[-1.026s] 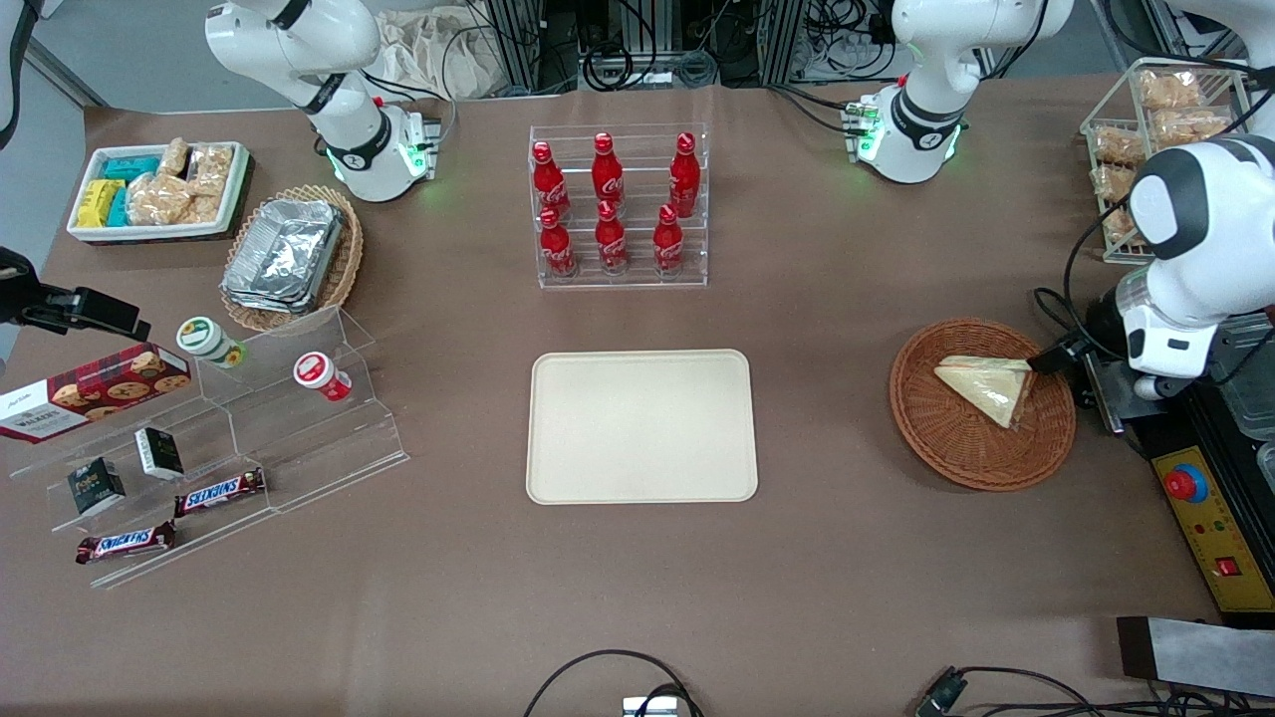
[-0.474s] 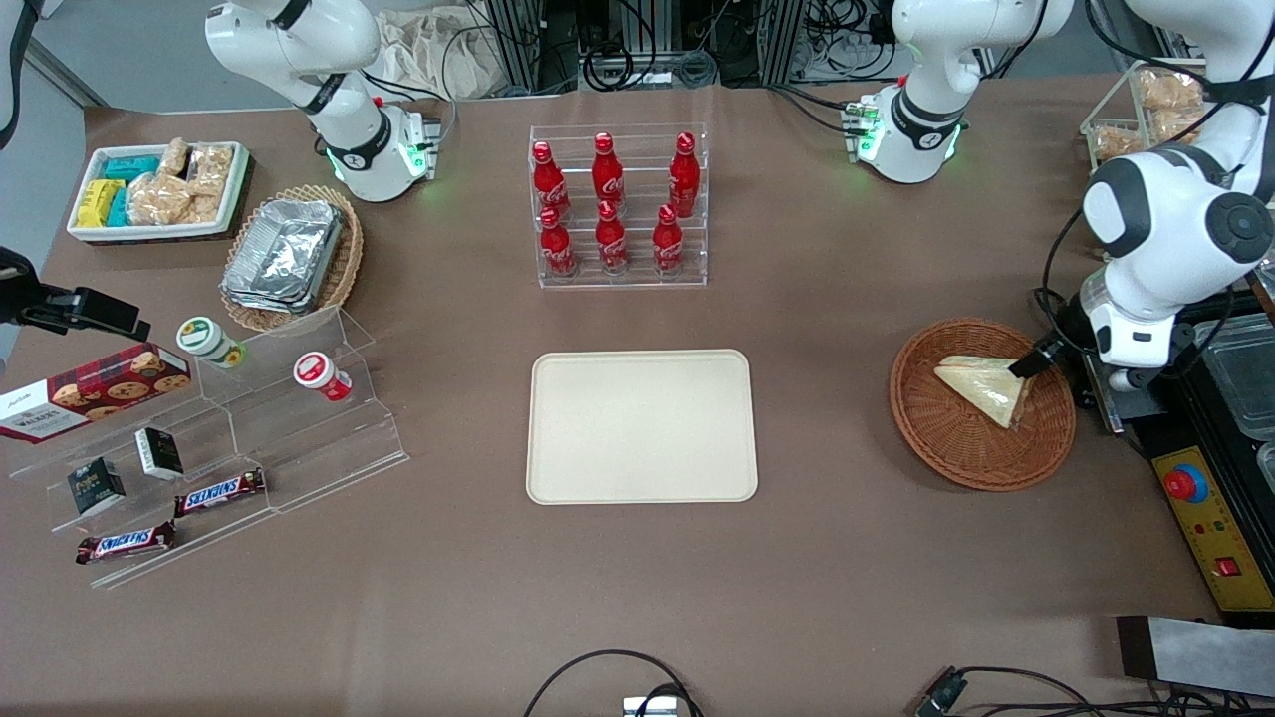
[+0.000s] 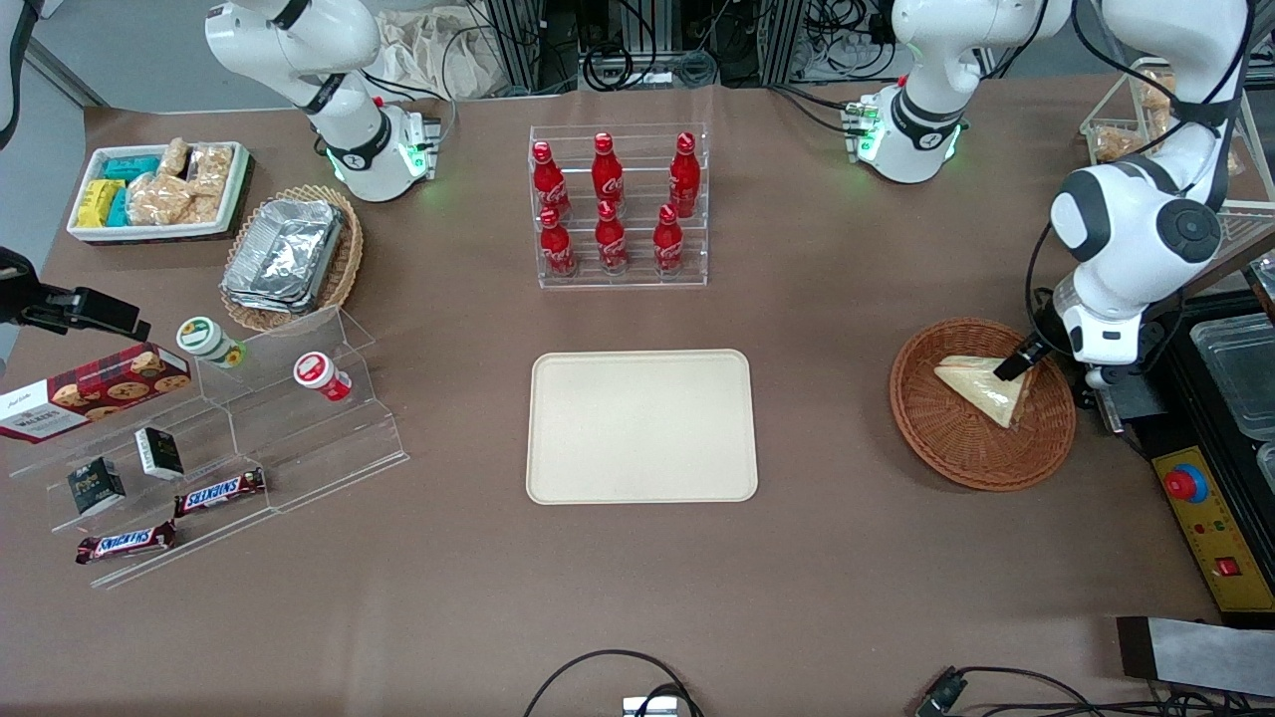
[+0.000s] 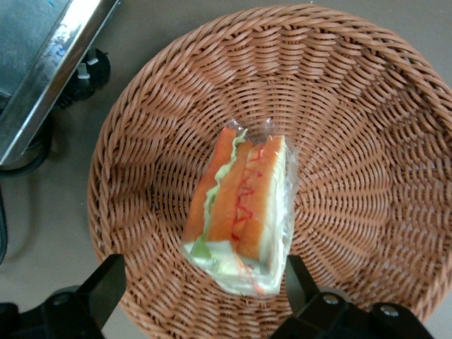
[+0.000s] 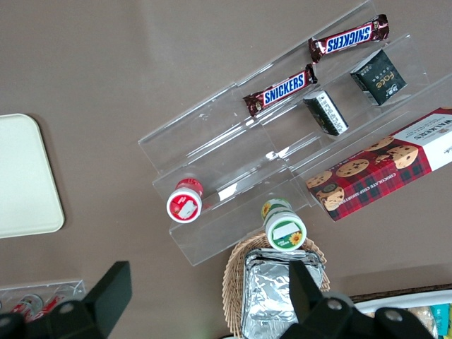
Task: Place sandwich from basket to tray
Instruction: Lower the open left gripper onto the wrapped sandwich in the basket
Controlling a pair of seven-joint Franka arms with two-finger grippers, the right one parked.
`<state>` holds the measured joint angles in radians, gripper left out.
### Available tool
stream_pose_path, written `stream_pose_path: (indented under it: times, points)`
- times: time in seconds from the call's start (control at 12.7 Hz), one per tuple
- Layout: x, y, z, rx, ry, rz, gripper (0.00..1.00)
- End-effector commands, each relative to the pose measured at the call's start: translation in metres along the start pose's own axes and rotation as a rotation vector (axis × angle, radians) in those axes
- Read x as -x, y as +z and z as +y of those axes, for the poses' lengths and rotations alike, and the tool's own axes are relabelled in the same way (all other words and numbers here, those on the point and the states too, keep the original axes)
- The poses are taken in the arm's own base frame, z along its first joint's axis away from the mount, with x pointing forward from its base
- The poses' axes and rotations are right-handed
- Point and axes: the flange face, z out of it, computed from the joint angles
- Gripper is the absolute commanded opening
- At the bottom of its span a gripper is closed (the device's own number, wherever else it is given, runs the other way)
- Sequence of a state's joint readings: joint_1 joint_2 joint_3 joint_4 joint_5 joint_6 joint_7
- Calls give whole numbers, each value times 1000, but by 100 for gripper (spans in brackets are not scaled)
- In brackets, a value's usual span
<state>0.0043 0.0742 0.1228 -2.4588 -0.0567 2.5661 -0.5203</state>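
The gripper grabs the sandwich's wrapped end where the lettuce pokes out next, to place the sandwich (image 3: 981,384) on the cream tray (image 3: 640,426).
The sandwich (image 3: 981,384) lies in the round reddish-brown basket (image 3: 936,448) toward the working arm's end of the table. It is a wrapped white-bread wedge, and its orange and green filling edge faces the wrist camera (image 4: 240,205). My gripper (image 3: 1008,370) hangs open just above the basket (image 4: 353,141), over the sandwich's end toward the working arm's end of the table. Its two black fingers (image 4: 106,282) stand apart either side of the wedge's near corner, not touching it. The cream tray (image 3: 640,426) sits bare at the table's middle.
A rack of red bottles (image 3: 618,209) stands farther from the camera than the tray. A yellow control box with a red button (image 3: 1200,518) and a metal device (image 4: 42,78) sit beside the basket. Acrylic steps with snacks (image 3: 229,438) lie toward the parked arm's end.
The arm has swung in over the basket. Its black finger has slid from the basket's rim to above the sandwich's end. The sandwich has not moved.
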Motion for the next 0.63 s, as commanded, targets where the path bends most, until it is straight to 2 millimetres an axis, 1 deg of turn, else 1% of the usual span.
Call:
stream_pose_path:
  times: [0.0,0.16,0.24,0.32,0.39,0.47,0.55]
  points:
    - [2,12,2,9,-15,19,100]
    - [1,15,2,8,-15,20,100]
    - [1,19,2,9,-20,23,98]
    - [1,22,3,8,-30,25,91]
    - [1,24,5,8,-31,27,82]
    - [1,23,5,10,-33,28,68]
    - [0,23,5,9,-43,28,44]
